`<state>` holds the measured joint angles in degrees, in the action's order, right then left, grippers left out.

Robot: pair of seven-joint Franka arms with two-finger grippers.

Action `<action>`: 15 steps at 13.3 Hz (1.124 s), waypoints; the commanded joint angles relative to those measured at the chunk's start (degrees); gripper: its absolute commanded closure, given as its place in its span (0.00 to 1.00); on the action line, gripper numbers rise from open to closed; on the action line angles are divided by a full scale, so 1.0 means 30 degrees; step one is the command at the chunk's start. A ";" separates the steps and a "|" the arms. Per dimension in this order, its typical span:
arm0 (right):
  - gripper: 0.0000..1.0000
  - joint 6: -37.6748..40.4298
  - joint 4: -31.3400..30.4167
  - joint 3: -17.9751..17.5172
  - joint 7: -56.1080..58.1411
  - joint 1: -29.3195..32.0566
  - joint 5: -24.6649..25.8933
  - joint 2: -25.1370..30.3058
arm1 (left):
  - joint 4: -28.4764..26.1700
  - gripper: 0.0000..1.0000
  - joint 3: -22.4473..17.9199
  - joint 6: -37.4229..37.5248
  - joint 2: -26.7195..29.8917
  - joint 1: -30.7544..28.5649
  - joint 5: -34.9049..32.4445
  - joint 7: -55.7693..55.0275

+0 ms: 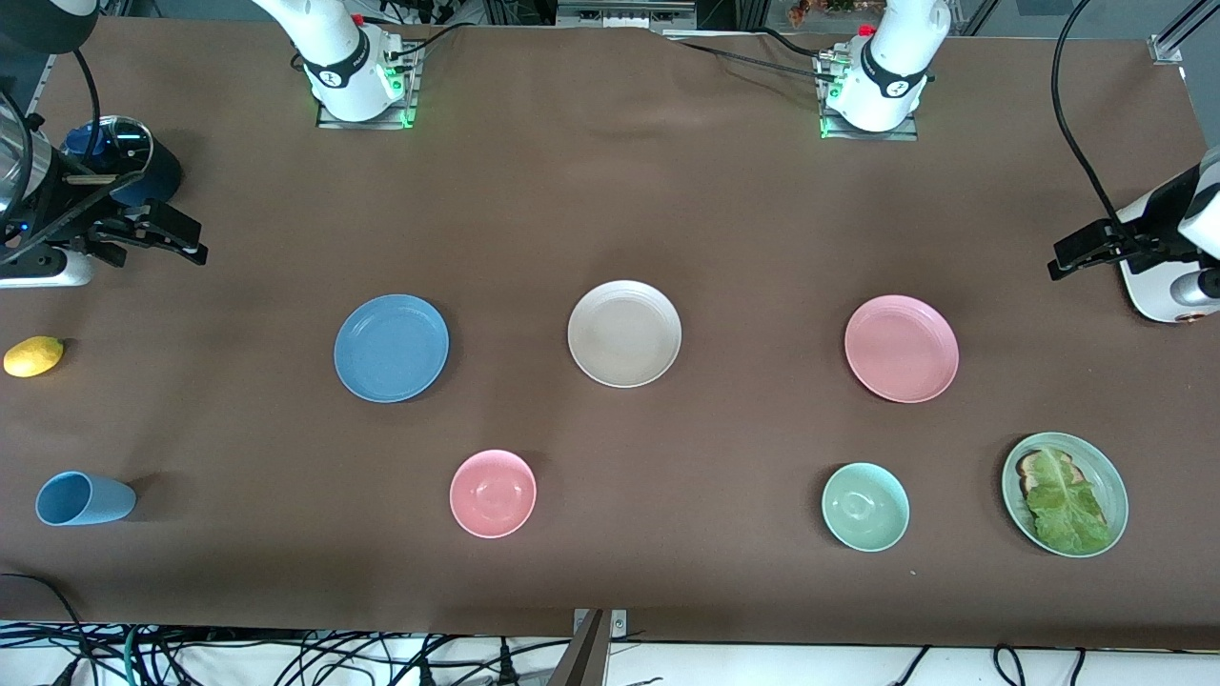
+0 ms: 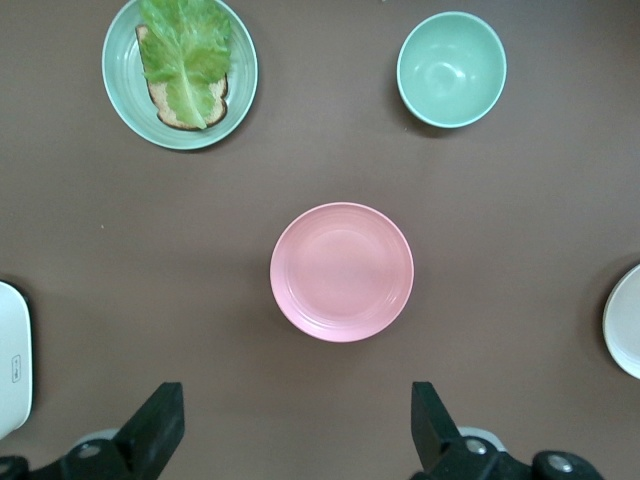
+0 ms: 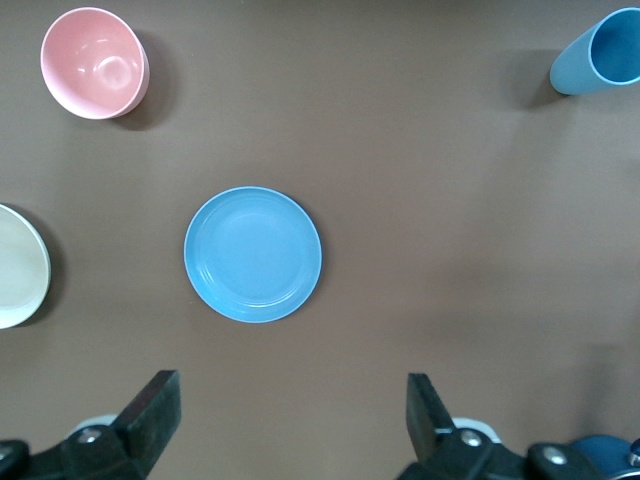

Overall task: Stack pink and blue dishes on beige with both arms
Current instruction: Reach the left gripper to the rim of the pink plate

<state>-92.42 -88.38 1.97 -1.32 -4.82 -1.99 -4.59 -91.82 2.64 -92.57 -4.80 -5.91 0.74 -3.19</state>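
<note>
I need to grab the pink dish's raised rim [image 1: 944, 313] with my left gripper next, so the dish can be stacked on the beige plate [image 1: 624, 333].
Three flat plates lie in a row across the brown table: the blue dish [image 1: 391, 348] toward the right arm's end, the beige plate [image 1: 624, 333] in the middle and the pink dish [image 1: 901, 348] toward the left arm's end. My right gripper [image 1: 195, 243] hangs open over bare cloth at its end of the table. In the right wrist view it [image 3: 290, 400] holds nothing, and the blue dish [image 3: 253, 254] lies on the table. My left gripper [image 1: 1060, 262] hangs open over the cloth at the other end. In the left wrist view it [image 2: 295, 410] is empty, and the pink dish [image 2: 342, 272] lies on the table.
Nearer the front camera stand a pink bowl [image 1: 493, 494], a pale green bowl [image 1: 865, 507], a green plate with lettuce [image 1: 1065, 494] and a light blue cup [image 1: 84, 498] on its side. A lemon [image 1: 33, 356] lies at the right arm's end.
</note>
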 commanded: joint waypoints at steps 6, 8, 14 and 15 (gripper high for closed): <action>0.00 0.0277 0.0368 -0.0013 0.0235 0.0026 -0.0100 -0.0050 | -0.5966 0.00 0.0030 -0.6358 -0.1131 -0.0433 -0.0537 0.0390; 0.00 0.0278 0.0368 -0.0013 0.0235 0.0026 -0.0129 -0.0050 | -0.8785 0.00 0.0059 -0.9412 -0.0687 -0.0811 -0.0684 0.1526; 0.00 0.0219 0.0368 -0.0013 0.0206 0.0026 -0.0100 -0.0050 | -1.4506 0.00 0.0088 -1.7502 -0.1210 -0.2861 -0.0685 0.5160; 0.00 0.0219 0.0368 -0.0013 0.0234 0.0026 -0.0129 -0.0050 | -1.4801 0.00 0.0088 -1.8237 -0.1591 -0.3039 -0.0685 0.5572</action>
<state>-92.42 -88.35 1.93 -1.32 -4.85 -1.99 -4.60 -133.21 2.38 -143.23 -9.70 -13.47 0.04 10.68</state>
